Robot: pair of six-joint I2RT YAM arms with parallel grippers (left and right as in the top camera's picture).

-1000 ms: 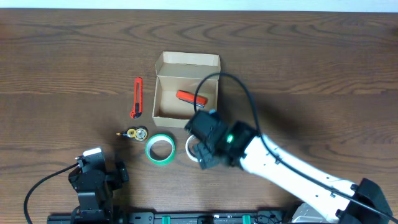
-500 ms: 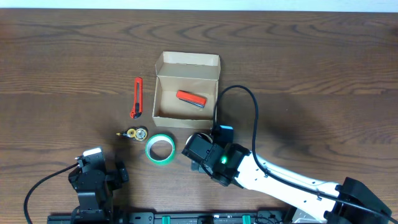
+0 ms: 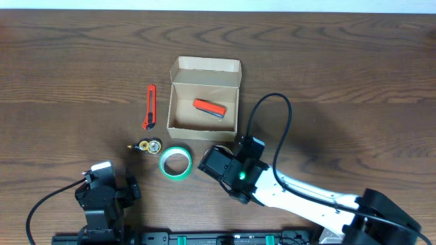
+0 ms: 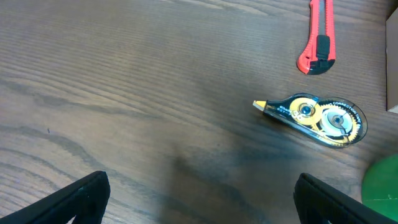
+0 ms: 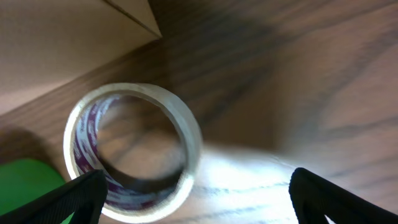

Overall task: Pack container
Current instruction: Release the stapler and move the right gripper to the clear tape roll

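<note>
My fingers would miss the side of the clear tape roll [image 5: 134,152] if I closed now, because it is below them. I should lower my right gripper before I close.
The container [image 3: 204,71] is an open tan cardboard box with its flap up at the back; a red and black tool [image 3: 209,108] lies inside. Its corner shows in the right wrist view [image 5: 74,37]. My right gripper [image 3: 215,163] is just in front of the box, open, low over a clear tape roll [image 5: 134,152], which lies partly between the fingers [image 5: 68,202]. My arm hides that roll in the overhead view. My left gripper [image 3: 103,192] is open and empty at the front left [image 4: 205,202].
A green tape roll [image 3: 176,164] lies left of my right gripper. A yellow correction tape dispenser [image 3: 147,145] and a red utility knife [image 3: 149,107] lie left of the box. Both also show in the left wrist view, the dispenser [image 4: 317,115] and the knife [image 4: 320,34].
My right arm has drawn back from the box toward the front and come down over the clear tape roll, now covering it. The left arm has not moved.
</note>
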